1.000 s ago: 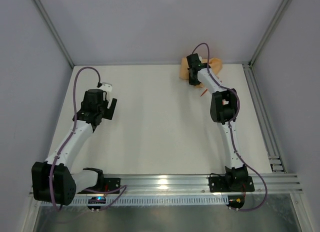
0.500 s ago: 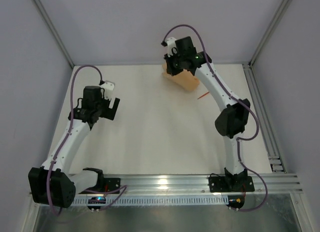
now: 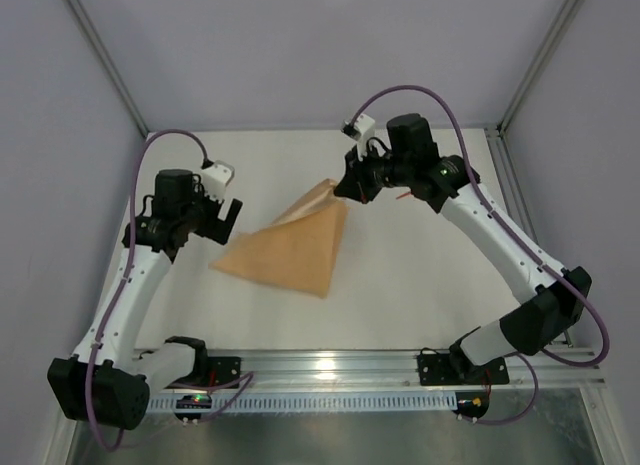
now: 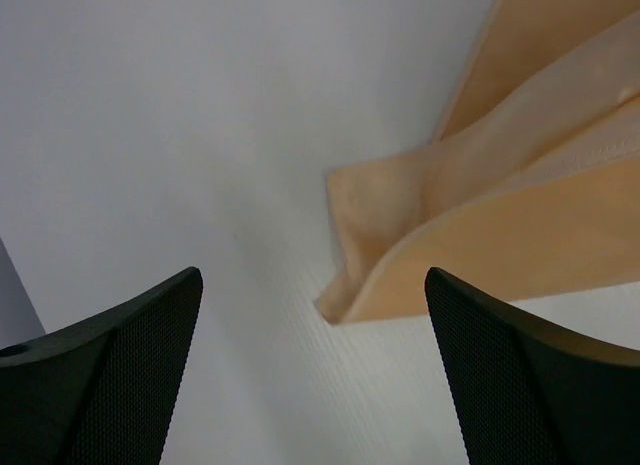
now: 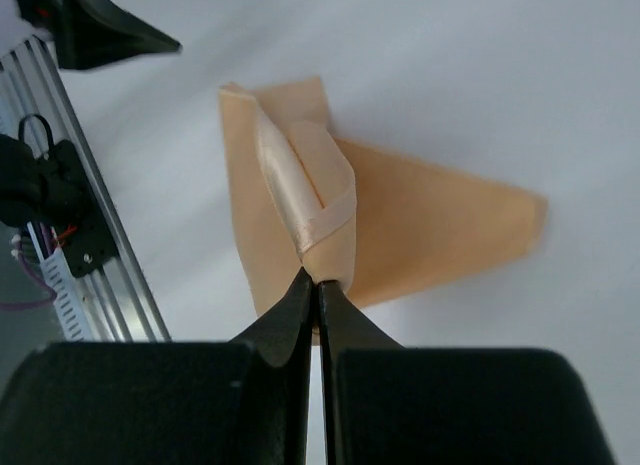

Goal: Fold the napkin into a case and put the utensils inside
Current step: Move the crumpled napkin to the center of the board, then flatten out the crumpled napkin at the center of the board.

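My left gripper grabs the napkin's low corner point(image 4: 341, 303) next, so both grippers stretch the napkin's edge and spread the napkin flat for folding.
The peach-orange napkin point(image 3: 290, 250) hangs as a loose sheet. Its top corner is lifted and its lower edge trails on the table left of centre. My right gripper point(image 3: 345, 190) is shut on that top corner, and the right wrist view shows the pinched fold of the napkin point(image 5: 400, 215) at the fingertips of the right gripper point(image 5: 318, 285). My left gripper point(image 3: 225, 220) stands open just left of the cloth. In the left wrist view the napkin's point(image 4: 500, 215) low corner lies ahead of the left gripper point(image 4: 315, 375), untouched. A thin orange-red utensil lies on the table beside the right gripper.
An aluminium rail point(image 3: 330, 365) with both arm bases runs along the near edge. Grey walls and frame posts point(image 3: 100, 65) close in the back and sides. The right wrist view catches the rail point(image 5: 90, 255) and part of the left arm point(image 5: 90, 25).
My right arm swung from the far back corner toward the table's middle, carrying the napkin, which unfurled from a bunched heap into a hanging sheet. The left gripper shifted slightly and stayed open.
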{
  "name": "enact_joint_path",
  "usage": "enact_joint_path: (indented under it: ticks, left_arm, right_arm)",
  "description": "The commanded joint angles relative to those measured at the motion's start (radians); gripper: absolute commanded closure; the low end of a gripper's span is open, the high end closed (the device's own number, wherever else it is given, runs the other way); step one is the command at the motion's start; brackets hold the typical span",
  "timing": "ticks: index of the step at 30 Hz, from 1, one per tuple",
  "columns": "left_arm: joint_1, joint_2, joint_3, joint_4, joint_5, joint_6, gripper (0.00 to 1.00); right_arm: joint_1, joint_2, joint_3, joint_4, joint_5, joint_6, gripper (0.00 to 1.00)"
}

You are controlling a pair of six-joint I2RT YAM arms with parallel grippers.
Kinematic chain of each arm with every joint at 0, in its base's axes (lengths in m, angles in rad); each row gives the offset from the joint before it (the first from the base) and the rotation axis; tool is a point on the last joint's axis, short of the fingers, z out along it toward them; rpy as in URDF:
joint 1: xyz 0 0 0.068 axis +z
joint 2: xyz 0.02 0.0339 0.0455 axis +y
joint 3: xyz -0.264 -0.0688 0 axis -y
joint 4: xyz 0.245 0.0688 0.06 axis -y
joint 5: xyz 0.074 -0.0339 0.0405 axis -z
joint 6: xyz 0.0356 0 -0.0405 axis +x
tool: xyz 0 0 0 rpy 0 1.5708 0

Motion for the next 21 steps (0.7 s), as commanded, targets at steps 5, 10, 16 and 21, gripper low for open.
enact_joint_path:
  ticks: [5,10,16,21]
  left_arm:
    - [-0.044,0.039,-0.106,-0.114,0.230,0.214,0.08]
    - [-0.239,0.039,-0.326,-0.076,0.089,0.387,0.07]
    - [-0.251,0.064,-0.437,0.019,-0.064,0.458,0.06]
    - [-0.251,0.117,-0.436,0.051,-0.101,0.429,0.18]
  right_arm:
    - [-0.143,-0.140,-0.420,0.180,0.014,0.230,0.97]
    - [-0.147,-0.126,-0.506,0.251,0.003,0.273,0.97]
    - [-0.150,-0.100,-0.514,0.295,0.037,0.285,0.97]
    - [-0.152,-0.089,-0.513,0.298,0.045,0.284,0.97]
